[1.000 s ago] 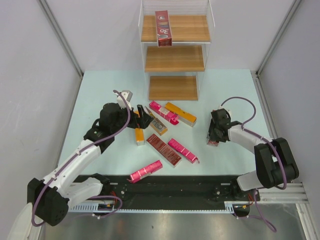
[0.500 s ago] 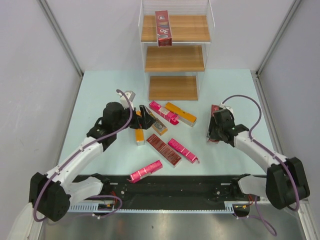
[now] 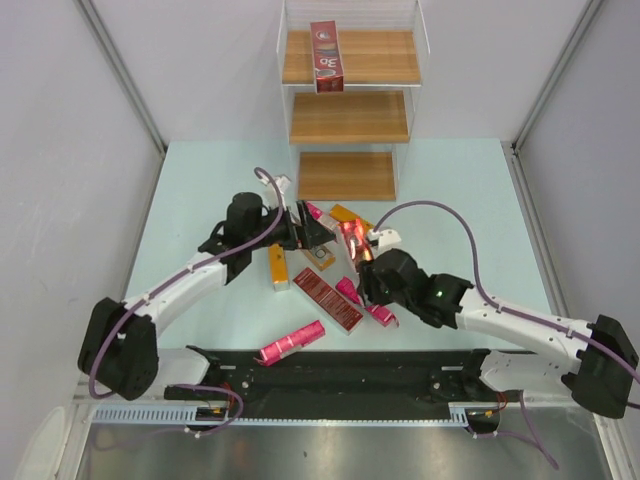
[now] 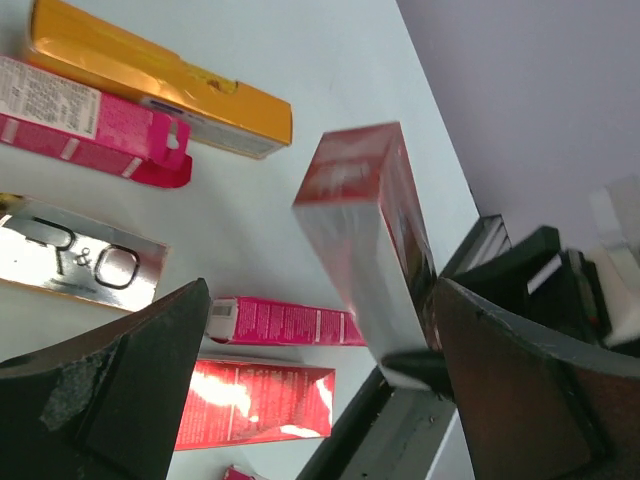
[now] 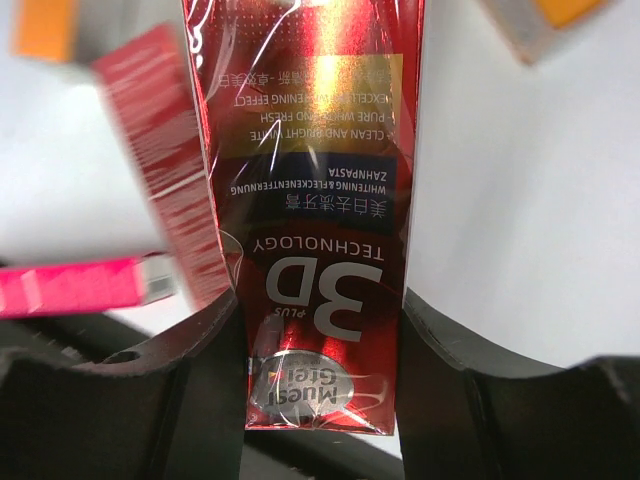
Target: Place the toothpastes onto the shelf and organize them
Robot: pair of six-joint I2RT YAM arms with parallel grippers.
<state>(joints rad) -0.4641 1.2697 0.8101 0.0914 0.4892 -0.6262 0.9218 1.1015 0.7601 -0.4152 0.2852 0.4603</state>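
Observation:
The dark red carton's loose end is the part my left gripper needs to reach and grab. The carton's opposite end stays for my right gripper, which will put the carton on the shelf.
My right gripper is shut on a dark red toothpaste carton and holds it above the pile in the middle of the table. In the right wrist view the carton sits firmly between my right gripper's fingers. My left gripper is open and empty just left of it. In the left wrist view its jaws stand wide apart, with the held carton beyond them. The shelf stands at the back, with one dark red carton lying flat on its top board.
Loose cartons lie on the table: an orange one, a silver one, a gold one, a dark red one, and pink ones. A black rail runs along the near edge.
My right arm has swung from the table's right side to the middle, carrying the dark red carton. My left gripper has moved right over the pile, still open.

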